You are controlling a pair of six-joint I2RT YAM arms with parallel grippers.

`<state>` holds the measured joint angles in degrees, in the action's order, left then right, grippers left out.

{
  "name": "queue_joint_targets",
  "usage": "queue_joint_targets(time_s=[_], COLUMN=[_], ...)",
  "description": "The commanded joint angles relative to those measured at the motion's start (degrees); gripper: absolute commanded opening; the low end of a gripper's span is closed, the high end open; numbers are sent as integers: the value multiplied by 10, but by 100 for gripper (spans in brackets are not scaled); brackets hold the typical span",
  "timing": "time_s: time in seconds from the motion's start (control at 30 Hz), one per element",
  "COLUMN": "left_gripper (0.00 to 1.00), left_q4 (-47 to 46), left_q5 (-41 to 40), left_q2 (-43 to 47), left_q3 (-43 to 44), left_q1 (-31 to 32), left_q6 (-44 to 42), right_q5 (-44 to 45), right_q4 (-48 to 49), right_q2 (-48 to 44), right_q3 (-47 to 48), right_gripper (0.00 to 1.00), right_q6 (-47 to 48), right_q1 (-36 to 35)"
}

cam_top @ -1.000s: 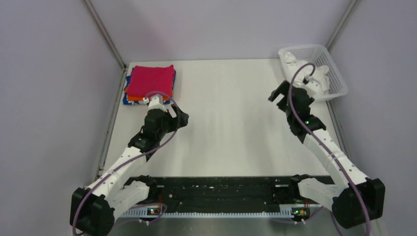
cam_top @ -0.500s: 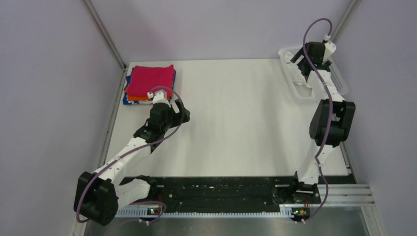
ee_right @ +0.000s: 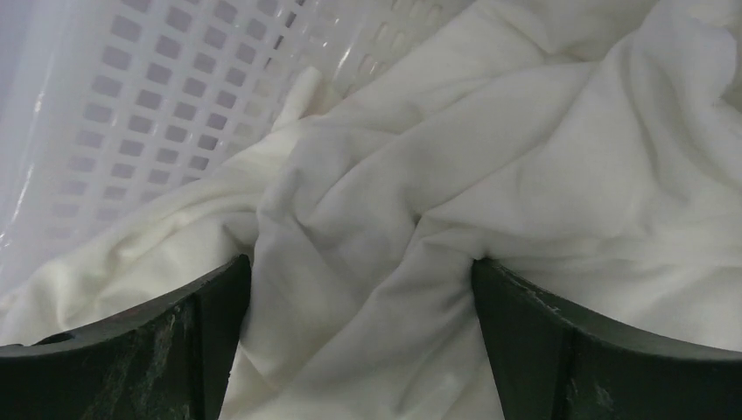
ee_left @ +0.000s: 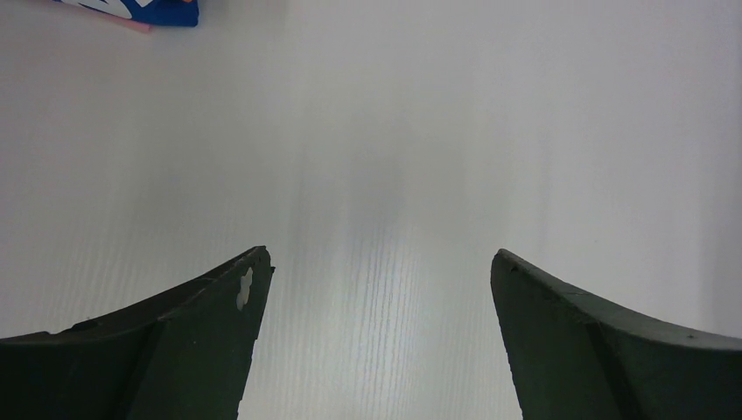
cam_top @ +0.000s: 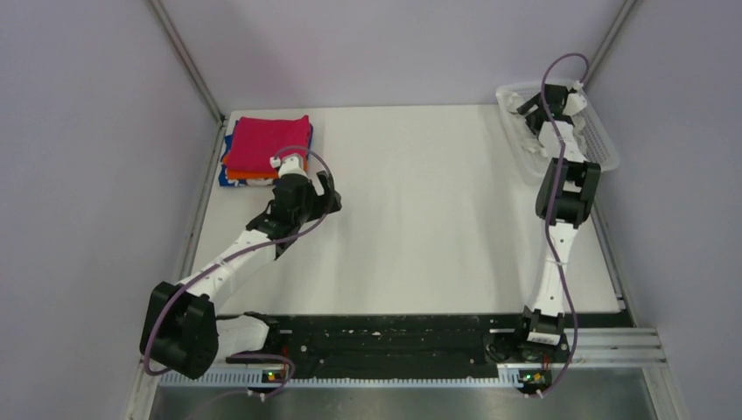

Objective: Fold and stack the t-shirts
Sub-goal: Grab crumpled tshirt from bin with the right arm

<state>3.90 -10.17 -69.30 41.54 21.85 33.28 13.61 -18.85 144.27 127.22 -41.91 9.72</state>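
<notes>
A raised fold lies between my sunken fingers and closing now would catch the white t-shirt, so it is time for my right gripper to close on the t-shirt.
A stack of folded t-shirts, magenta-red on top with orange and blue under it, lies at the table's far left. Its blue corner shows in the left wrist view. My left gripper is open and empty over bare table, just right of the stack. A crumpled white t-shirt lies in the white mesh basket; its stripes are hidden. My right gripper is open inside the basket, with both fingertips pressed into the white cloth and a fold between them.
The basket's mesh wall rises close on the left of my right gripper. Grey walls and metal posts bound the table at the back and sides. A black rail with the arm bases runs along the near edge.
My right arm has swung up from beside the basket and reached down into it, onto the white shirt. My left gripper has shifted slightly to the right.
</notes>
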Motion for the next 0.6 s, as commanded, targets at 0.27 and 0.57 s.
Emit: queue_joint_targets(time_s=[0.27, 0.57], left_gripper=[99, 99], left_q4=[-3, -11], left_q5=[-12, 0], left_q2=[0, 55], left_q3=[32, 0], left_q1=[0, 0], left_q6=[-7, 5], right_q5=[-21, -30], right_q4=[70, 123], right_q2=[31, -134], right_q3=[42, 19], right_gripper=[18, 0], right_q6=[-45, 67], right_q1=[0, 0])
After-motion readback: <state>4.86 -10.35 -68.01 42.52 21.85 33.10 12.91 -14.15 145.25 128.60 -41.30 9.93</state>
